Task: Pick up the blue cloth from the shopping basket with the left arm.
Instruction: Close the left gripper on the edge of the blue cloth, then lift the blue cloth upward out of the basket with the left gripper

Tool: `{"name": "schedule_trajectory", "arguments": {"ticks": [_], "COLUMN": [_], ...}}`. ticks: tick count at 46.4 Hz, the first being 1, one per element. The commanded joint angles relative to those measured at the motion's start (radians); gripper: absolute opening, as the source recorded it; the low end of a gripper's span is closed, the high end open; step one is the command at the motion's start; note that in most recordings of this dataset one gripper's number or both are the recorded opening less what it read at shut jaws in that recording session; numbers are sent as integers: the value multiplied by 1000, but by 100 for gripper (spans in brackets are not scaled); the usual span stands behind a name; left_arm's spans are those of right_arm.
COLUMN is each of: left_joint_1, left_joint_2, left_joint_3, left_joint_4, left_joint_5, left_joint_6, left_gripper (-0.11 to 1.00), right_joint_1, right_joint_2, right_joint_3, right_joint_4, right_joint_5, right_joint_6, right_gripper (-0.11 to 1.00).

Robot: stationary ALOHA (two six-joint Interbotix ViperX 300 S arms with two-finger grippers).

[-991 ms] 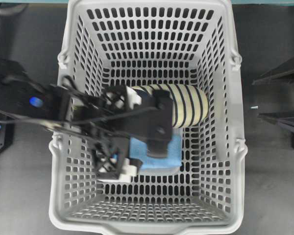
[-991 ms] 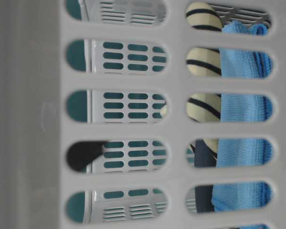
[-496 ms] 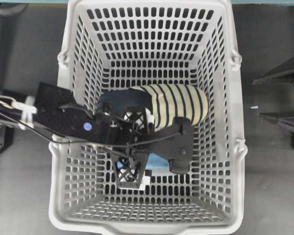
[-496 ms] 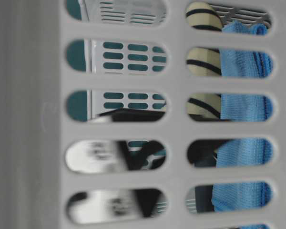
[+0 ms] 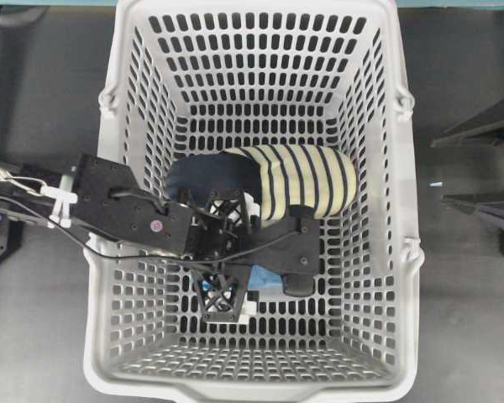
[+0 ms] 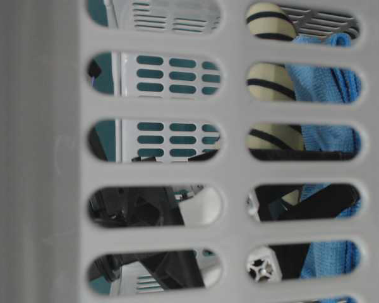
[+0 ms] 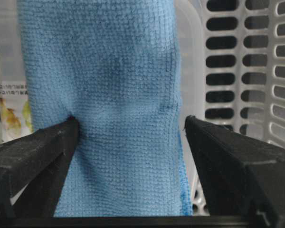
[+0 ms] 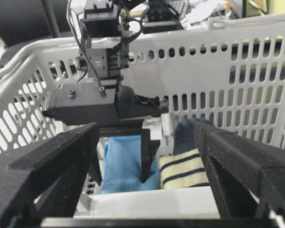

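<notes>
My left gripper is open with its fingers beside both edges of the cloth, so it needs to close on the blue cloth point(image 5: 267, 281) now.
The blue cloth point(image 7: 109, 85) lies folded on a clear plastic container in the grey shopping basket point(image 5: 378, 277), next to a navy and cream-striped fabric item point(image 5: 307, 180). My left gripper point(image 7: 129, 123) is deep inside the basket and open, one finger on each side of the cloth. Its left fingertip presses into the cloth's edge and its right fingertip stands just off the other edge. From overhead the left gripper point(image 5: 227, 256) covers most of the cloth point(image 5: 267, 281). My right gripper point(image 8: 145, 133) stays outside the basket, open and holding nothing.
The basket's slotted walls point(image 7: 247, 71) rise close around the left arm. The striped item point(image 8: 183, 173) lies right beside the cloth point(image 8: 121, 159). Outside, the right gripper point(image 5: 438, 170) hangs over the dark table beside the basket's right rim.
The left arm has dropped lower into the basket. Its open fingers now straddle the cloth and hide most of it from overhead. The right arm has not moved.
</notes>
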Motion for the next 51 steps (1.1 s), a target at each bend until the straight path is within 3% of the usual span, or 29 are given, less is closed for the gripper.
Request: {"name": "schedule_trajectory", "arguments": {"ticks": [1, 7, 15, 19, 27, 43, 51], "left_joint_1": [8, 8, 3, 3, 3, 18, 34], "left_joint_2": [-9, -9, -14, -28, -81, -245, -287], "left_joint_3": [2, 2, -12, -31, -91, -290, -362], "left_joint_4": [2, 3, 3, 3, 3, 3, 3], "left_joint_5": [-5, -3, 0, 2, 40, 288, 330], "left_joint_6": [-2, 5, 14, 17, 18, 20, 20], "left_gripper": [87, 73, 27, 13, 13, 13, 13], "right_joint_1": [2, 0, 2, 2, 2, 0, 2], "right_joint_2": [3, -2, -9, -17, -29, -44, -46], "right_joint_3": [-11, -9, -5, -2, 3, 12, 12], "right_joint_4": [3, 3, 3, 3, 3, 3, 3], "right_joint_5": [-11, -14, -15, -15, -15, -15, -18], "right_joint_6": [2, 2, 2, 2, 2, 3, 3], "right_gripper": [78, 78, 78, 78, 78, 78, 78]}}
